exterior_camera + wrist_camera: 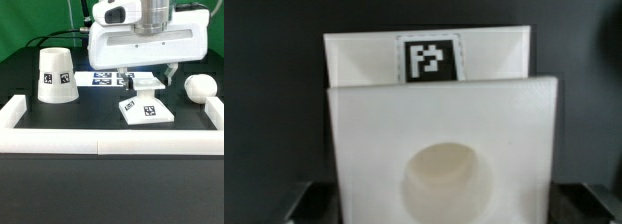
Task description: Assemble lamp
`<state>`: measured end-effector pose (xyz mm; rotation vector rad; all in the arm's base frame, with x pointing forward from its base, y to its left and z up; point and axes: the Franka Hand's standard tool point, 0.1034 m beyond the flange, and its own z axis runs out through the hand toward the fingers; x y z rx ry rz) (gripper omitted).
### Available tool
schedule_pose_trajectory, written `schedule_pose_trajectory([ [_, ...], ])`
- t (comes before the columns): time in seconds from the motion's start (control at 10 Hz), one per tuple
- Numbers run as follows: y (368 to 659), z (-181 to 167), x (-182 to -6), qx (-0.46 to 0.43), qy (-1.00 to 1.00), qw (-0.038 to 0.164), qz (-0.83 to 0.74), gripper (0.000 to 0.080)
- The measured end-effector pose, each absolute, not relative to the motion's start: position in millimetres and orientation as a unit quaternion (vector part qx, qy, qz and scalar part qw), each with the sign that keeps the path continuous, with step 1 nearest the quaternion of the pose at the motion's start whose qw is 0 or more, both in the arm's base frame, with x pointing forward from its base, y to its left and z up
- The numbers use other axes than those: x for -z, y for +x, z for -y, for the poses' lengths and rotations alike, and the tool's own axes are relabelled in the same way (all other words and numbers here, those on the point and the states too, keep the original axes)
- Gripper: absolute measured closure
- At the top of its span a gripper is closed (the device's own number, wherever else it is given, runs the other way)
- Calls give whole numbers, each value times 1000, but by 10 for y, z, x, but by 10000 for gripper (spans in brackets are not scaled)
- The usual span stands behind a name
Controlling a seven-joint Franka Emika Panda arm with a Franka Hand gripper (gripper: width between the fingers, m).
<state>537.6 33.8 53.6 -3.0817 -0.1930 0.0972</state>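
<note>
I need to move the lamp base to the corner of the side bar before letting go, since the white base is short of the side bar's corner (214, 124) in the exterior view.
The white lamp base (148, 110) lies on the black table at centre, its tag facing up. My gripper (146, 88) reaches down onto its far end, one finger on each side. In the wrist view the base (446, 130) fills the picture, with its tag (425, 60) and its oval socket hollow (452, 178). The dark fingertips (299, 205) sit flush against both side edges. The shade (56, 76) stands at the exterior view's left. The rounded bulb (199, 88) lies at the exterior view's right.
The marker board (108, 76) lies flat behind the base. White border rails (100, 140) run along the front, with short side pieces at the exterior view's left (14, 110) and right (214, 110). A green backdrop stands behind the table.
</note>
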Motion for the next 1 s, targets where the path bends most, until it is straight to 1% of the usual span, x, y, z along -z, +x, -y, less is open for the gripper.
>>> schedule_pose_trajectory([
  [0.2, 5618, -427, -540, -19, -999, 26, 42, 263],
  [0.4, 5787, -480, -541, -9, -999, 27, 24, 263],
  [0.6, 5905, -624, -547, -2, -1000, 28, -3, 263],
  [0.8, 5950, -763, -543, 0, -1000, 28, -9, 263],
  [1.0, 6061, -886, -548, 8, -1000, 30, -3, 263],
])
